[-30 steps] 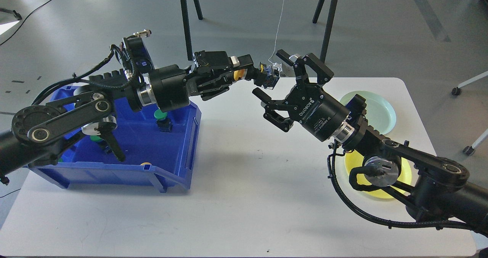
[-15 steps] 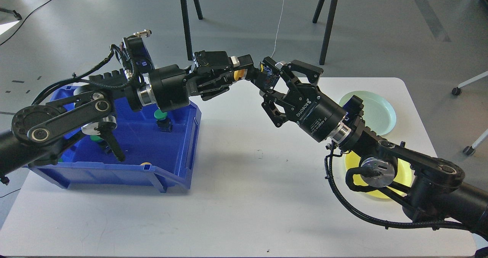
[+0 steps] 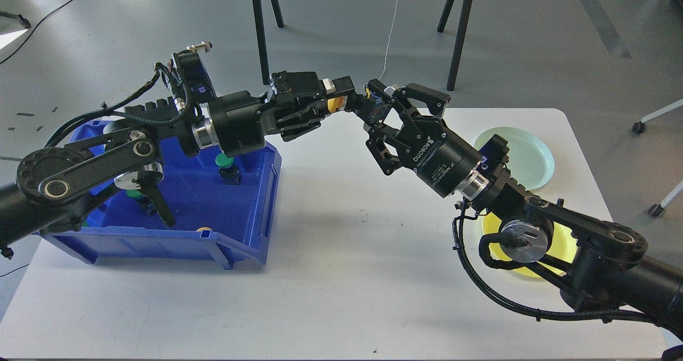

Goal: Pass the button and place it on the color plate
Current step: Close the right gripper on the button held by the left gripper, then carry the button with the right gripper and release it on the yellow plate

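Note:
My right gripper already holds the yellow-capped button by the end of its black body (image 3: 376, 109). My left gripper needs to open next and let go of the yellow cap (image 3: 336, 104).
My left gripper (image 3: 341, 104) is shut on a button (image 3: 334, 104) with a yellow cap and a black body, held in the air over the table's back edge. The body points right, toward my right gripper (image 3: 374, 111). The right gripper's two fingers are shut on the end of the button's body. A yellow plate (image 3: 566, 242) lies at the right, mostly under my right arm. A pale green plate (image 3: 528, 155) lies behind it.
A blue bin (image 3: 256, 201) sits on the left of the white table (image 3: 341, 275), holding a green button (image 3: 225, 161), another green one (image 3: 133, 194) and a yellow one (image 3: 203, 229). Black stand legs (image 3: 260, 30) rise behind the table.
My right gripper moved slightly left to the button and shut its wide-open fingers around the button's body. My left arm stayed still.

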Controlling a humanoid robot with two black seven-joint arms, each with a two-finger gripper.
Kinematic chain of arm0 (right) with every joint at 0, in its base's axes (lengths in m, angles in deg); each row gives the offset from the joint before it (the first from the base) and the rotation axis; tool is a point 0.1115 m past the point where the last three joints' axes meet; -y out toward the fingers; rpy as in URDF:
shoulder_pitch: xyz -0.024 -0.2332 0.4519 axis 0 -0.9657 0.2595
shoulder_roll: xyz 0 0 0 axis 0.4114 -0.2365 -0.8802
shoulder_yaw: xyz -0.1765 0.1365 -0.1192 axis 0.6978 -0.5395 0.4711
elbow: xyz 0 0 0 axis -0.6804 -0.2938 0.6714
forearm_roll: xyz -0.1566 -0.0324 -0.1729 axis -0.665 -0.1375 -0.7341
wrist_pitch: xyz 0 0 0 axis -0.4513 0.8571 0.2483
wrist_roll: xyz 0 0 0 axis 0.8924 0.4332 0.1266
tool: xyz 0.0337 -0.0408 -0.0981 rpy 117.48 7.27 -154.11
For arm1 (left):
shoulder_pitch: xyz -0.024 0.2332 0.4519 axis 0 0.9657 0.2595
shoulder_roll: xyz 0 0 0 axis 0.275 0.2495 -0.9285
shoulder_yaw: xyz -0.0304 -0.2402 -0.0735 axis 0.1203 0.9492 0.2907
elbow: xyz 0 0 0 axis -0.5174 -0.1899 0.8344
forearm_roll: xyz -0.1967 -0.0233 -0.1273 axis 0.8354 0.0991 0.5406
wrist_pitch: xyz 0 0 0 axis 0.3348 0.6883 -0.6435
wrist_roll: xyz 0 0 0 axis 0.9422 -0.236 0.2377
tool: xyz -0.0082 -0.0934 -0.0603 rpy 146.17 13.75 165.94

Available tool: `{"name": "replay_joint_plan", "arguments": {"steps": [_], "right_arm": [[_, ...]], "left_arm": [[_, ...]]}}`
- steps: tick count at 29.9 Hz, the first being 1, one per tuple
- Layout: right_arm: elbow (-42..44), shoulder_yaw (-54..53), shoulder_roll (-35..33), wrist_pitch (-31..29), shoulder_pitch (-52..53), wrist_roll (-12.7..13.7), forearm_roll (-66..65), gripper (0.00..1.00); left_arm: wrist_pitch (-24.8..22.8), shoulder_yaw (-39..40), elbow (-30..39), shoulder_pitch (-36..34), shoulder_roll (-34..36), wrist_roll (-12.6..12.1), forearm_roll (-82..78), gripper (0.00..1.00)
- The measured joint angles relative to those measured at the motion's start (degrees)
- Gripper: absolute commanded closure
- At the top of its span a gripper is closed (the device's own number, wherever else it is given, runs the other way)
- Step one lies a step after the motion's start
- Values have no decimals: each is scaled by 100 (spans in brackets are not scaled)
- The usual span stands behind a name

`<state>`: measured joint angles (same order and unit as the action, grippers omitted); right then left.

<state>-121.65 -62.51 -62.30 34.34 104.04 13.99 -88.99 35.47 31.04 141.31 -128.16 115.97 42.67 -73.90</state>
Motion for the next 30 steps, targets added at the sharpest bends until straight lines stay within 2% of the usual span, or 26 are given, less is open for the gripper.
{"name": "replay_joint_plan", "arguments": {"steps": [9,13,15,20,24,30], "right_arm": [[-14,3,-151,75,-74,0,-93,96],[-28,-50,-1025,355,-313,-1,-178,96],[-33,-45,-1447,653,-473,-2,-306,96],[-26,-14,-2197,1894,-1204,-2,-1084,96],[38,-9,-2372,2778,-1722,-1,-1787,96],[513,95,-2345,3539,-2131,-1,-2539,95]], "left_arm": [[10,1,-75,0,-21,0,244,3],[10,3,-89,-1,-34,0,400,3],[10,5,-95,-3,-37,0,428,3],[10,0,-110,-3,-36,0,440,3],[9,-3,-128,-3,-37,0,446,2],[9,-3,-133,-3,-41,0,449,2]]}}
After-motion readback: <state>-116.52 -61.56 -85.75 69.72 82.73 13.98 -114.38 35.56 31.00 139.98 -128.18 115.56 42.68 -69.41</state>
